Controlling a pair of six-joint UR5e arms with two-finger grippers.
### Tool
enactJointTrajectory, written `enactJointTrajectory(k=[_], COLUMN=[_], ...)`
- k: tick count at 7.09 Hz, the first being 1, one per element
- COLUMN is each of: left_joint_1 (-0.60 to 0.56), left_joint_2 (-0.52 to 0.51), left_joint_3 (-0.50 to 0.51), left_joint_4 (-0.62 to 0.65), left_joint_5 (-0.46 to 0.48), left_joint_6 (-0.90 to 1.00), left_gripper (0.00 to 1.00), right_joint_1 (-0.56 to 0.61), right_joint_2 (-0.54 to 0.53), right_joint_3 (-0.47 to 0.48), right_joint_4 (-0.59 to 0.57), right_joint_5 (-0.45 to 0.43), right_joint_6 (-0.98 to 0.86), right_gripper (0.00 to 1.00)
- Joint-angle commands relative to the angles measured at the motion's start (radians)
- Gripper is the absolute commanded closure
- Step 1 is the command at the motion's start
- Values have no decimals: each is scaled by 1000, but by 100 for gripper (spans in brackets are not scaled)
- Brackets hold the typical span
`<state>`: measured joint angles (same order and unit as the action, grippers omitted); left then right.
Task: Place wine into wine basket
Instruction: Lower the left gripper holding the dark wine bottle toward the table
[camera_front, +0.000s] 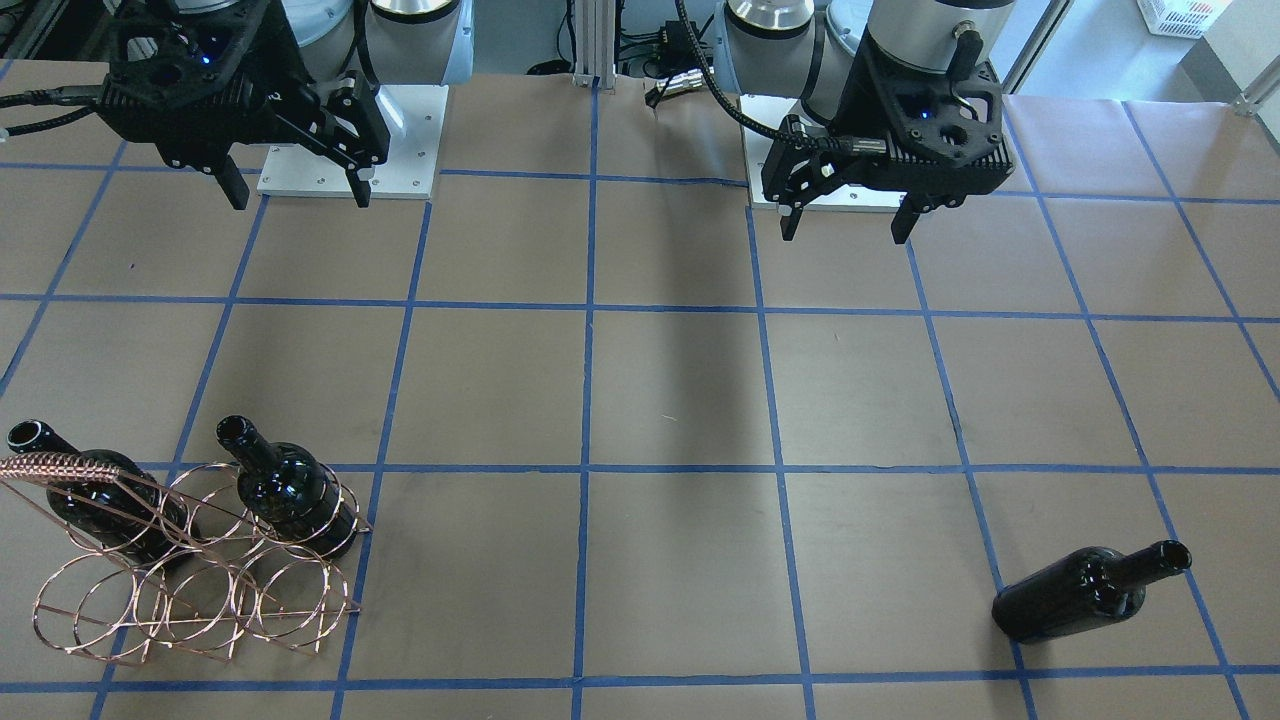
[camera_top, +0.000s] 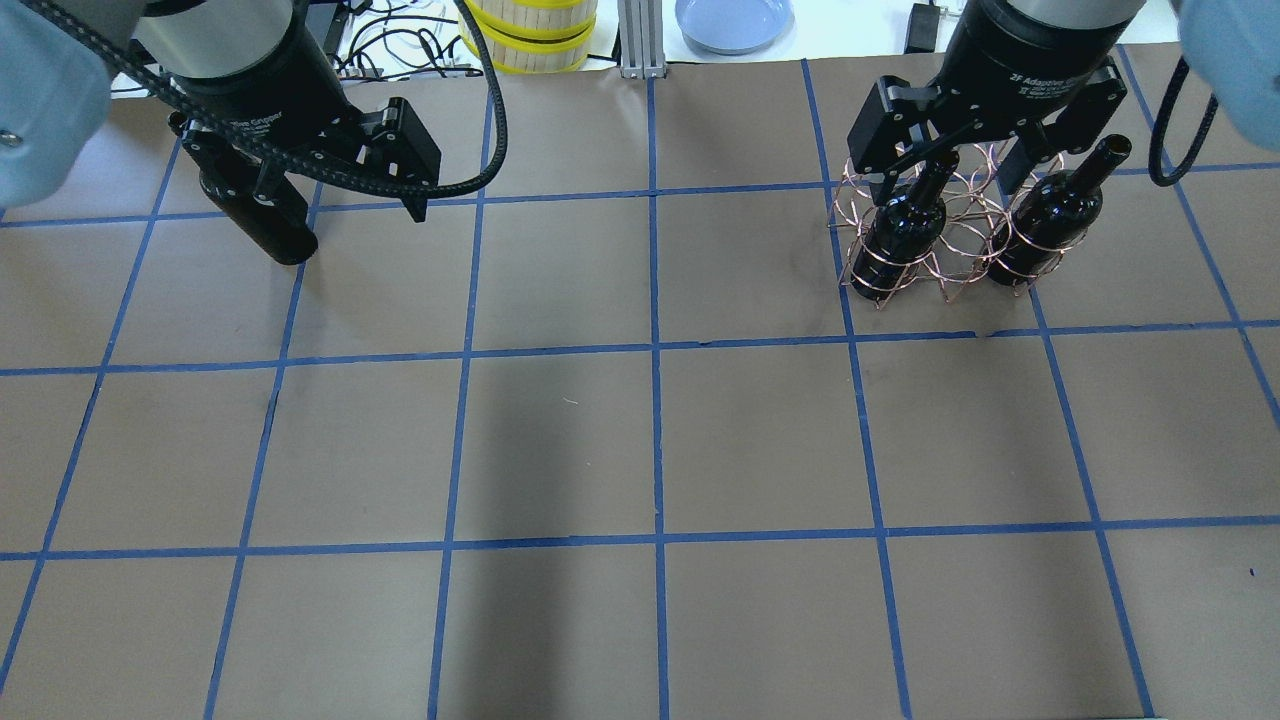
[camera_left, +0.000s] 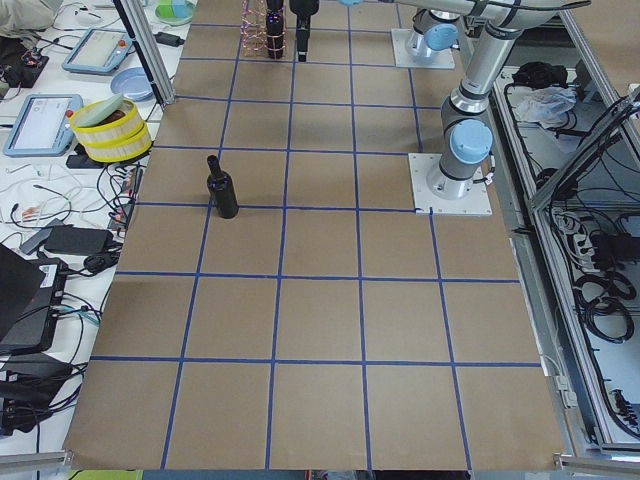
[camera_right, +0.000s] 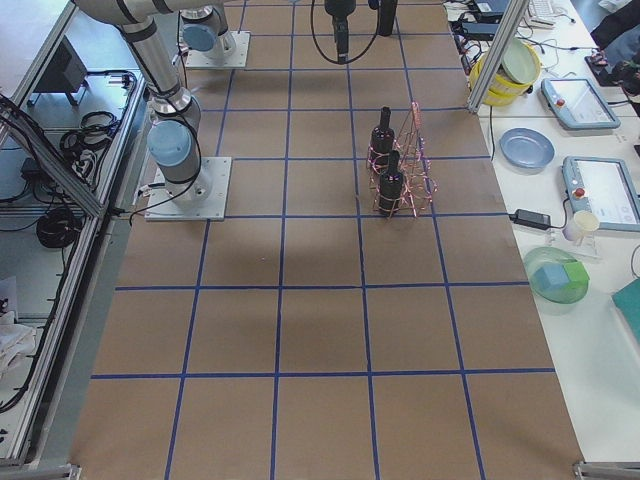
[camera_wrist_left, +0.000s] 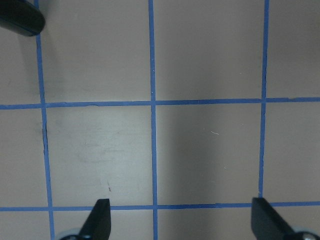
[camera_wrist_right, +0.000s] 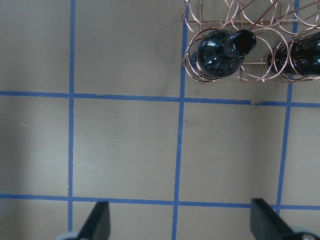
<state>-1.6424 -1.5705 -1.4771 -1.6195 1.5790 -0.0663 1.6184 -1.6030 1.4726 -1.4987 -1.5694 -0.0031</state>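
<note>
The left gripper grabs the wine bottle by its slim neck (camera_front: 1153, 562) next, since the bottle swells into a broad, round body (camera_front: 1062, 598) below the neck.
The copper wire wine basket (camera_front: 200, 590) stands at the table's far edge on my right side. Two near-black wine bottles (camera_front: 290, 490) (camera_front: 100, 495) stand in its rings, necks up; they also show in the right wrist view (camera_wrist_right: 222, 50). A third wine bottle (camera_front: 1085, 595) stands alone and upright on the paper on my left side, also in the overhead view (camera_top: 265, 220). My left gripper (camera_front: 845, 228) is open and empty, high above the table, short of that bottle. My right gripper (camera_front: 300, 195) is open and empty, high above the table, short of the basket (camera_top: 950, 235).
The table is covered in brown paper with a blue tape grid (camera_top: 655, 440). Beyond its far edge are a yellow-banded round stack (camera_top: 525, 35) and a blue plate (camera_top: 730, 20). The arm bases (camera_front: 350, 140) sit at the robot's side.
</note>
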Motion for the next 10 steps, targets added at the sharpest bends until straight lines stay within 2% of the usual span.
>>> enactJointTrajectory(k=[1, 4, 7, 9, 10], left_joint_1=[1, 64, 243, 326, 369], left_joint_2=[12, -6, -11, -54, -87], left_joint_3=[-32, -22, -18, 20, 21], left_joint_4=[-2, 19, 23, 38, 85], left_joint_5=[4, -4, -17, -17, -16], left_joint_6=[3, 91, 143, 201, 270], left_gripper=[0, 0, 0, 0, 0], right_joint_1=[0, 0, 0, 0, 0], right_joint_2=[0, 0, 5, 8, 5], right_joint_3=[0, 0, 0, 0, 0], right_joint_4=[-2, 0, -2, -5, 3], right_joint_5=[2, 2, 2, 3, -1], right_joint_6=[0, 0, 0, -1, -2], right_gripper=[0, 0, 0, 0, 0])
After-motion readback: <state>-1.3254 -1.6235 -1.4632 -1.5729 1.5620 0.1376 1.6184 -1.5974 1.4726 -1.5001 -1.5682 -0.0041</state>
